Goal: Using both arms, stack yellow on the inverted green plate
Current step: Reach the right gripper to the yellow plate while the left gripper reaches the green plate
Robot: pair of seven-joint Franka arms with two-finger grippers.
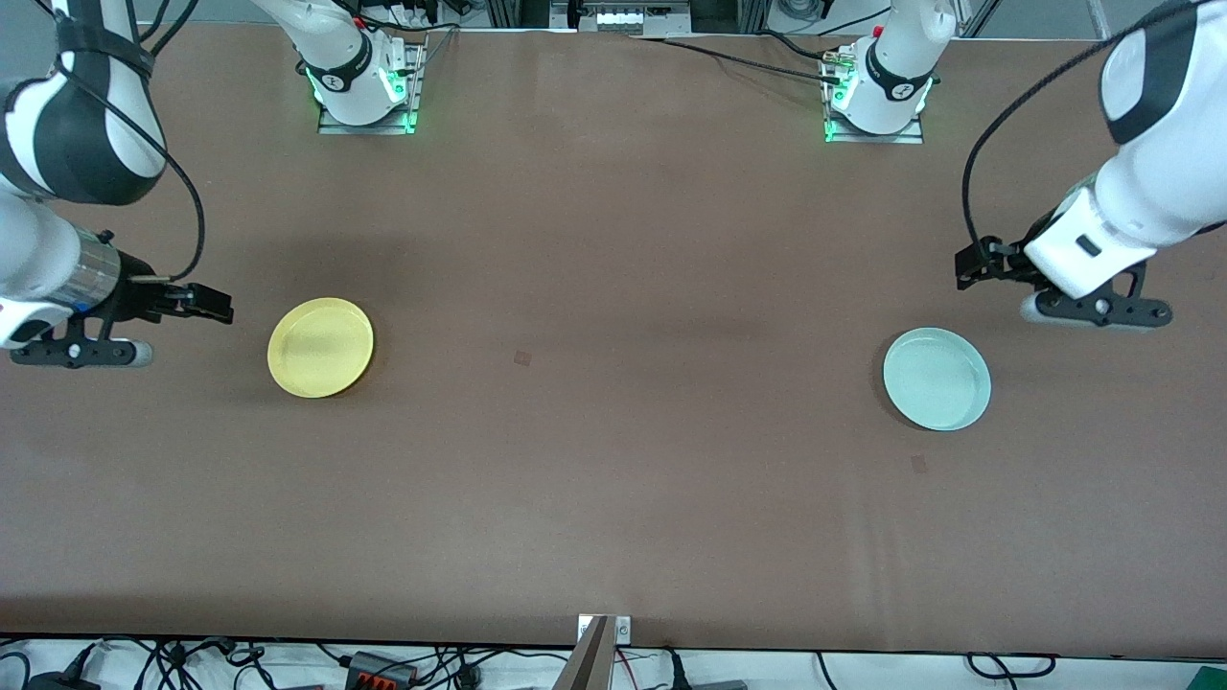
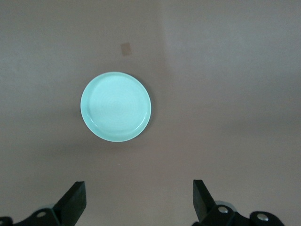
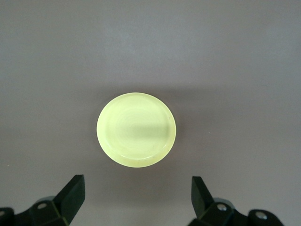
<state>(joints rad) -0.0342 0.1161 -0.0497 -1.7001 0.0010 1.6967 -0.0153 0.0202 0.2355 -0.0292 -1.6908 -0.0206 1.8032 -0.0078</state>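
To invert the green plate, my left gripper next needs to take hold of its rim. The green plate is the base for the yellow one.
The yellow plate lies flat on the brown table toward the right arm's end; it also shows in the right wrist view. The pale green plate lies flat toward the left arm's end, with a smooth upward face in the left wrist view. My right gripper hangs open and empty over bare table beside the yellow plate. My left gripper hangs open and empty over bare table beside the green plate. Neither gripper touches a plate.
The two plates lie far apart with wide bare table between them. Small dark patches mark the tabletop. The arm bases stand along the table's edge farthest from the front camera.
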